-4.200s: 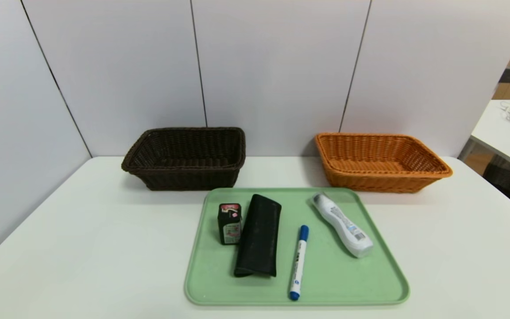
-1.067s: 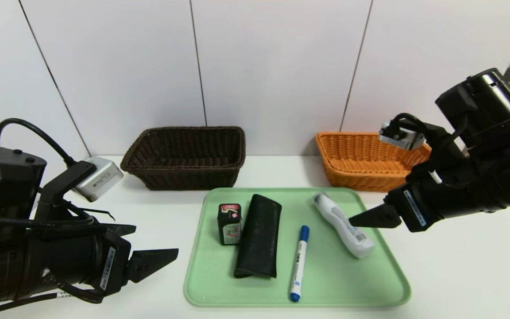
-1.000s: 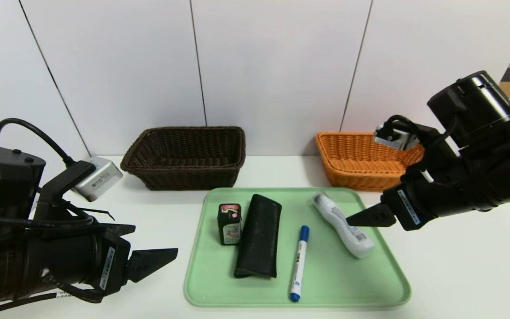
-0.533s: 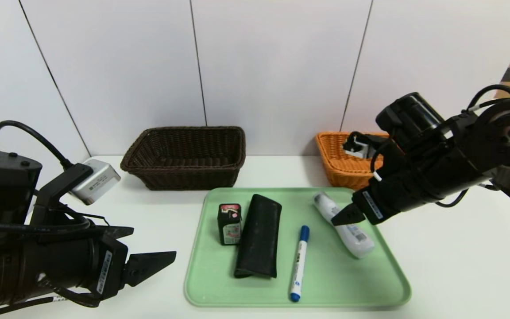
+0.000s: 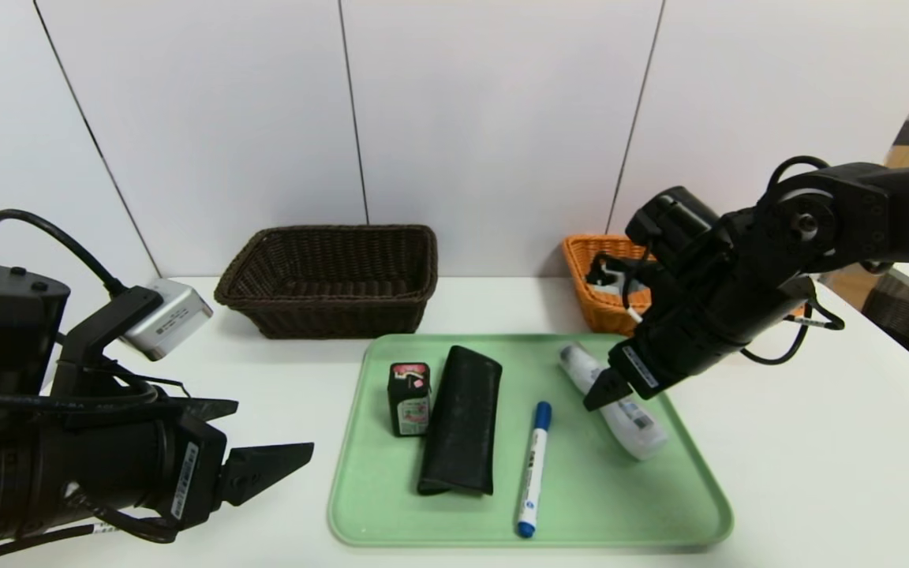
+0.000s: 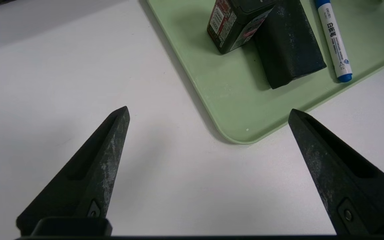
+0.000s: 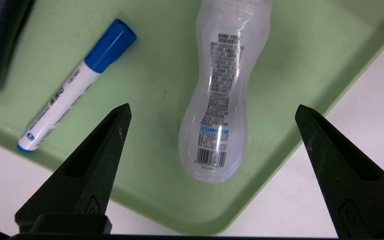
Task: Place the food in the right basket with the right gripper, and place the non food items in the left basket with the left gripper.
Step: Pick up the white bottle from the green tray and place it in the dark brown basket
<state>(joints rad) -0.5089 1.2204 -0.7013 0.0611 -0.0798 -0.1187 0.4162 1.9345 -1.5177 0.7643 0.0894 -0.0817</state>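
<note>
My right gripper's fingers are above the bottle's sides, over the green tray, so it is too early to close on the bottle. The gripper lowers next.
A green tray (image 5: 382, 505) holds a small dark carton with a pink top (image 5: 409, 398), a black case (image 5: 462, 418), a blue-capped marker (image 5: 533, 465) and a white bottle (image 5: 637, 430). My right gripper (image 5: 598, 397) hangs open just above the bottle (image 7: 222, 100), which lies between its two fingers without touching them. My left gripper (image 5: 277, 432) is open and empty, low over the table at the tray's near left corner (image 6: 235, 130). The dark brown basket (image 5: 332, 280) is at the back left, the orange basket (image 5: 598, 293) at the back right, half hidden by my right arm.
White wall panels stand close behind both baskets. The marker (image 7: 75, 83) lies beside the bottle, about a finger's width from my right gripper (image 7: 212, 107). Bare white tabletop shows left of the tray under my left gripper (image 6: 208, 110).
My right arm has swung in from the right and come down over the bottle, fingers still open. The left arm has also moved in and down. Nothing on the tray has shifted.
</note>
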